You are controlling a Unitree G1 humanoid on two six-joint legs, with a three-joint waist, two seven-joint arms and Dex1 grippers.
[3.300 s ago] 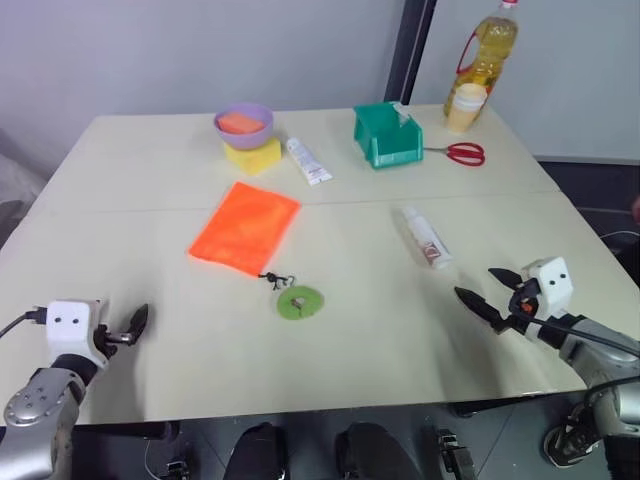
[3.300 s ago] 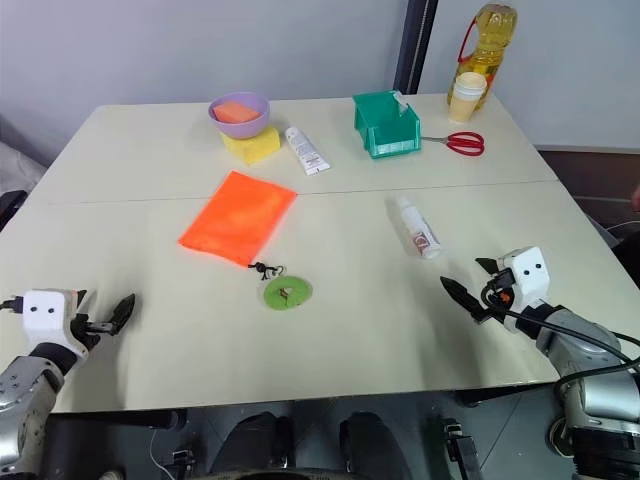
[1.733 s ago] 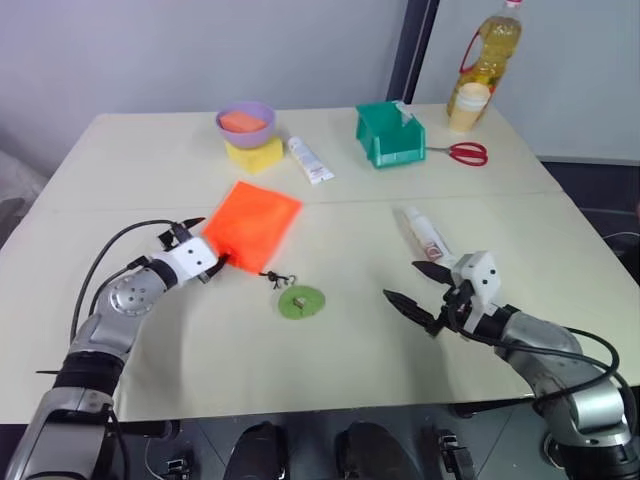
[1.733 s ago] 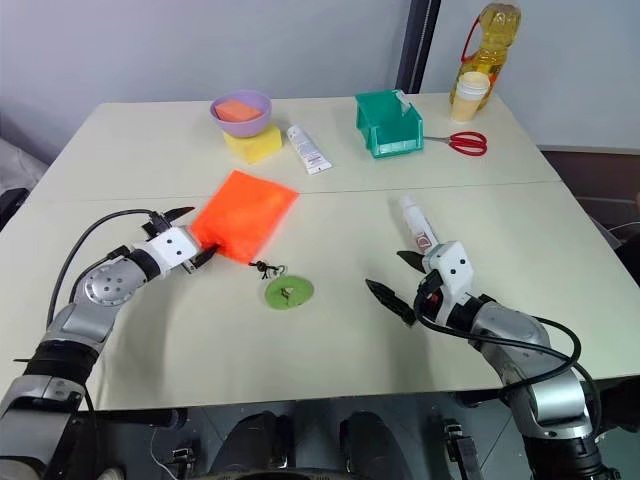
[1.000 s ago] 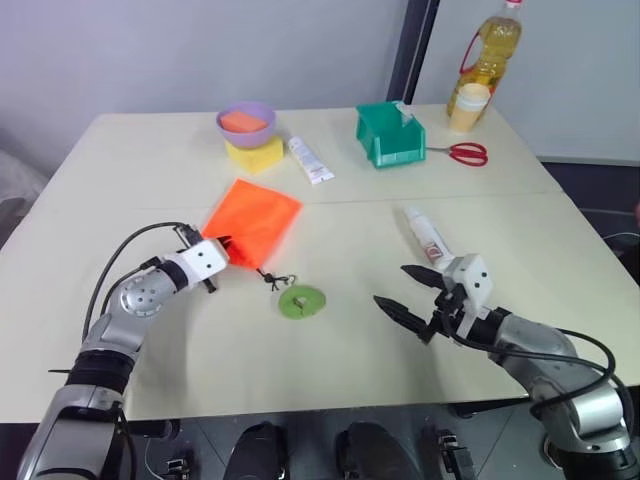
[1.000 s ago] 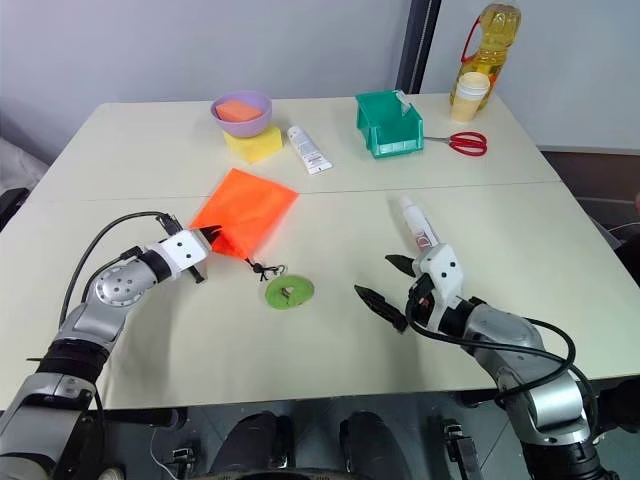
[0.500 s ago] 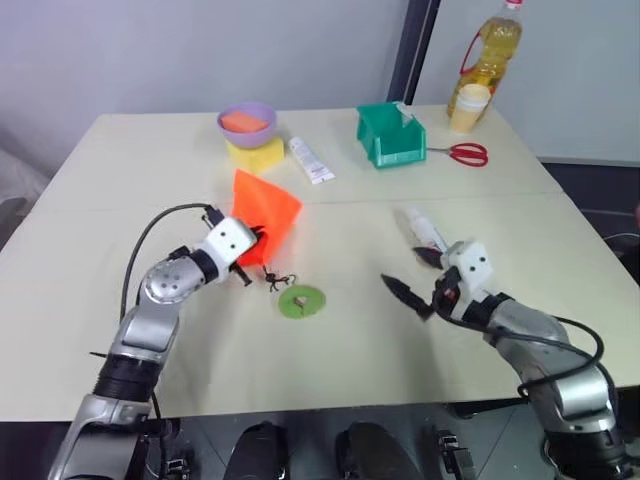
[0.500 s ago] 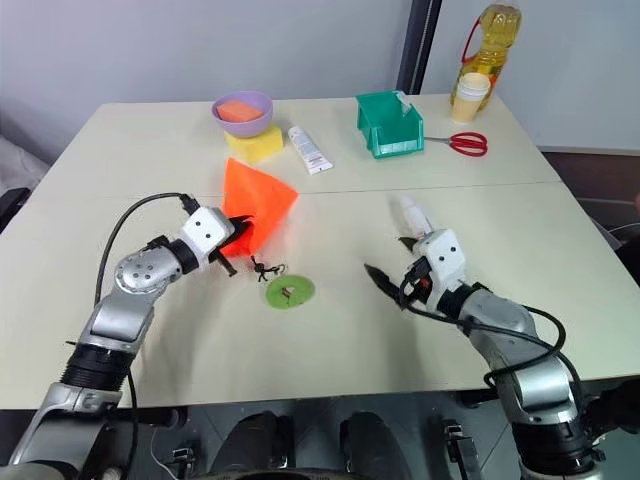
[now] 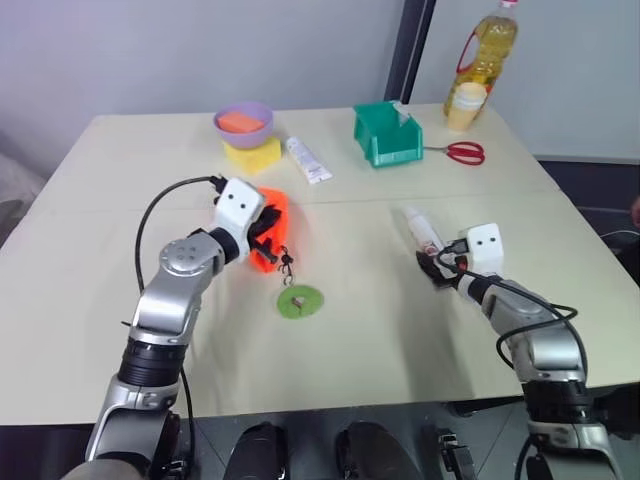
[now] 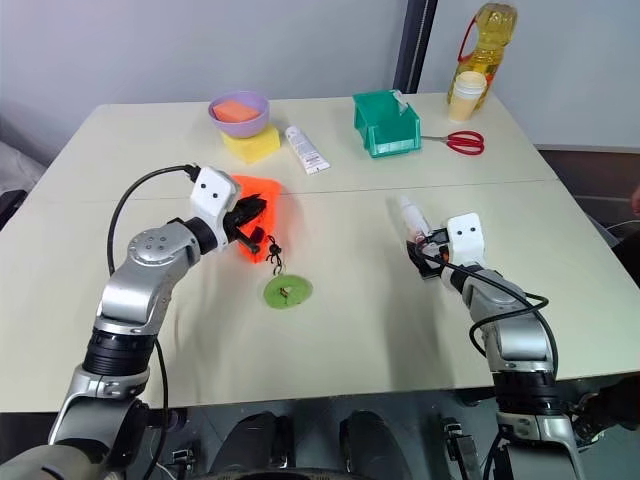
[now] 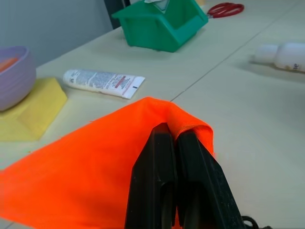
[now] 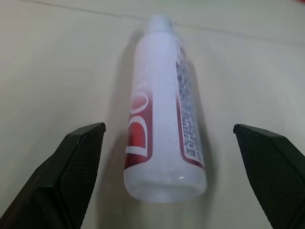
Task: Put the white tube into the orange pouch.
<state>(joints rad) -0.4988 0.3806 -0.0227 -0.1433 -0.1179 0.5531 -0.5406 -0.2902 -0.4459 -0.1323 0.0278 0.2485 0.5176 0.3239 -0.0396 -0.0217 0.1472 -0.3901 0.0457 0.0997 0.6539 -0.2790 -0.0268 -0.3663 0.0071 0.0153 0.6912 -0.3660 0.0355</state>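
The white tube should go into the orange pouch, so the robot's right gripper should next grab the tube by its clear bottom end (image 12: 165, 181).
The orange pouch (image 9: 274, 222) hangs bunched above the table, pinched at its edge by my left gripper (image 9: 263, 236), which is shut on the fabric (image 11: 90, 176). Its black cord (image 9: 286, 266) trails down to the green disc (image 9: 300, 301) lying on the table. The white tube (image 12: 162, 119), with a red label, lies on the table at centre right (image 9: 421, 229), cap pointing away from me. My right gripper (image 9: 437, 264) is open at the tube's near end, one black finger (image 12: 71, 171) on each side and not touching it.
At the back stand a purple bowl (image 9: 243, 122) on a yellow sponge (image 9: 252, 155), a flat white tube (image 9: 309, 160), a green bin (image 9: 385, 134), red scissors (image 9: 460, 152), and an oil bottle (image 9: 484, 52) with a cup (image 9: 465, 105).
My left gripper has lifted the pouch and carried it rightward, so it now hangs bunched off the table. My right gripper has moved forward and right until it straddles the tube's near end.
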